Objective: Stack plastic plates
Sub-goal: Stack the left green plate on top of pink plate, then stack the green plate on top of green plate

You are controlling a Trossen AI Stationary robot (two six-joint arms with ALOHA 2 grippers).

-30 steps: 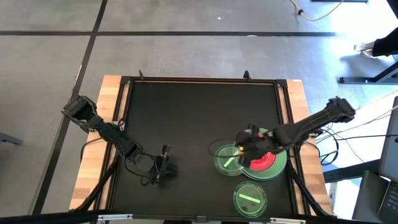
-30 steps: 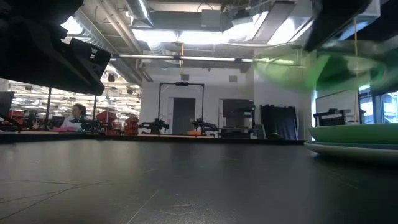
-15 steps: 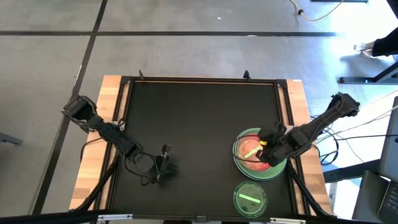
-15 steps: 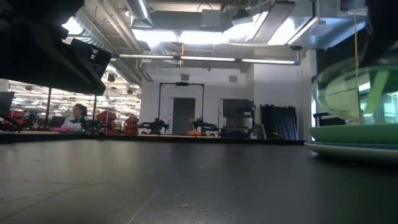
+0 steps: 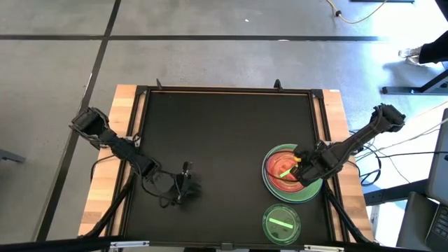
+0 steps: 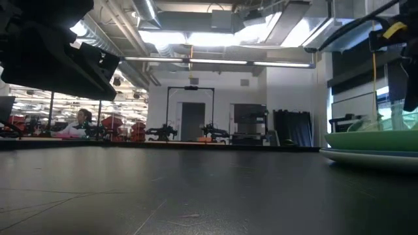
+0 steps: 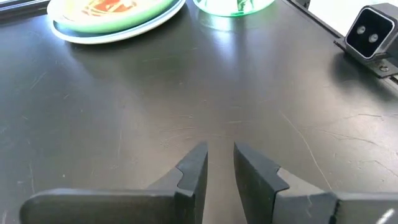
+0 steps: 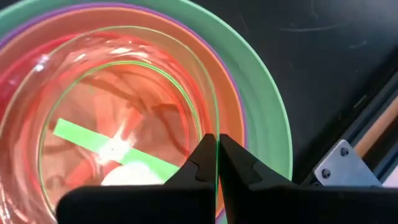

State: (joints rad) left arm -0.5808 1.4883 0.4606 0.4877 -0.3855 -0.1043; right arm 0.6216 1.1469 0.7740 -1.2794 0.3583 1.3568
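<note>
The small green plate lies level over the pink plate with its rim inside the orange plate's rim, so it is now time for my right gripper to open.
A stack of plates lies at the table's right: a large green plate on a white one, with purple, orange and pink ones inside. My right gripper is over the stack's right side, shut on a small translucent green plate with a green centre stripe. A second small green striped plate lies flat near the front edge. My left gripper is low over bare table at the front left, empty, with a narrow gap between its fingers. My right gripper pinches the translucent green plate's rim on its right side between its two fingers, which come slanting down from the table's right. The plate sits nearly level inside the pink plate on top of the stack; whether it rests there I cannot tell.
The black mat has a raised frame close to the right of the stack. A small camera block stands at the front edge. Bare mat lies across the middle and far side.
My right gripper has carried the translucent green plate from left of the stack toward the table's right edge, over the stack, and then down. The plate was raised and tilted; now it sits low and nearly level in the stack's top.
</note>
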